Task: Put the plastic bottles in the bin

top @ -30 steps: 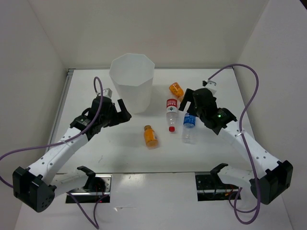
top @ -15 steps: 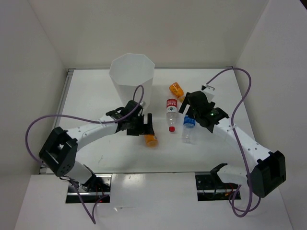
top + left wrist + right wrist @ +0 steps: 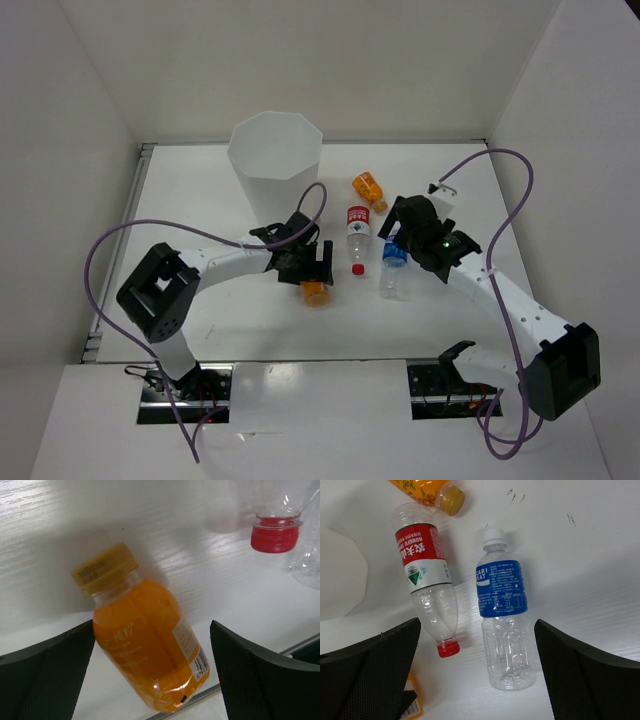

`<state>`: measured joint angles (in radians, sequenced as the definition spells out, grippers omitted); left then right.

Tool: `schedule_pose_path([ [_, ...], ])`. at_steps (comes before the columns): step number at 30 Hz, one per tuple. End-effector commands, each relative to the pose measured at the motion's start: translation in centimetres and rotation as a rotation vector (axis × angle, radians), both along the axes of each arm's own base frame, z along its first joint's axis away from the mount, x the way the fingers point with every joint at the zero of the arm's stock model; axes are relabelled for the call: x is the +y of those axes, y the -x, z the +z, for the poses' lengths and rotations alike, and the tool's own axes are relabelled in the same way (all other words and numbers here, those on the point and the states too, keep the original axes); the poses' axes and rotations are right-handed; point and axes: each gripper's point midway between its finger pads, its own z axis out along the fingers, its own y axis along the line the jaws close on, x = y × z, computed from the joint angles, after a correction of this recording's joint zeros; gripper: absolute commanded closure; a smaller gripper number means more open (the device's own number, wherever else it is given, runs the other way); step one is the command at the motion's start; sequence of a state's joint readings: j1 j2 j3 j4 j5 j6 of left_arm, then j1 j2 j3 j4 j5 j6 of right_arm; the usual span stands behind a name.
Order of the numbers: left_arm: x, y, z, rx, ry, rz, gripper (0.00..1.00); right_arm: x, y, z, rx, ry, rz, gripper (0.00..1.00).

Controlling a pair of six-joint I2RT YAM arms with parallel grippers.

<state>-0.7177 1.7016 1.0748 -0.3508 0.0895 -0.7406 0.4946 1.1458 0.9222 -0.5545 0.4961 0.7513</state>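
Note:
My left gripper lowers before it closes on the orange bottle. Its fingers are too high, with only the bottle's body between them and its cap beyond their tips in the left wrist view.
An orange bottle [image 3: 145, 640] [image 3: 316, 294] lies on the table between the open jaws of my left gripper [image 3: 310, 272], untouched by either finger. The clear blue-label bottle [image 3: 502, 625] [image 3: 393, 272] lies under my right gripper [image 3: 400, 240], which stands open above it. Beside it lies the clear red-label bottle [image 3: 427, 580] [image 3: 357, 233] with its red cap [image 3: 276, 534] toward the near edge. A second orange bottle [image 3: 367, 188] [image 3: 427, 490] lies farther back. The white bin [image 3: 275, 172] stands upright at the back left.
White walls close in the table [image 3: 200, 300] at the back and both sides. Purple cables loop over each arm. The bin stands just behind the left arm's wrist.
My left arm has swung from beside the bin over to the near orange bottle and dropped around it. The right gripper has shifted slightly over the blue-label bottle.

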Motion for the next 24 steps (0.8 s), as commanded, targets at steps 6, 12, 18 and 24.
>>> schedule_pose_path([
  [6,-1.9,-1.0,-1.4,-0.026,-0.061,0.017,0.04,-1.1,0.7,1.4,-0.062,-0.029,-0.044,0.0],
  [12,-1.4,-0.4,-1.7,-0.028,-0.088,0.047,0.26,-1.2,0.8,1.7,-0.071,-0.034,-0.044,0.0],
  [18,-1.3,-0.9,1.4,-0.089,-0.058,0.054,0.44,-0.8,0.7,1.5,-0.074,-0.043,-0.026,0.0],
  [24,-1.2,-2.6,12.7,-0.346,0.005,0.012,0.5,-0.2,0.6,-0.4,-0.025,-0.034,0.002,0.0],
])
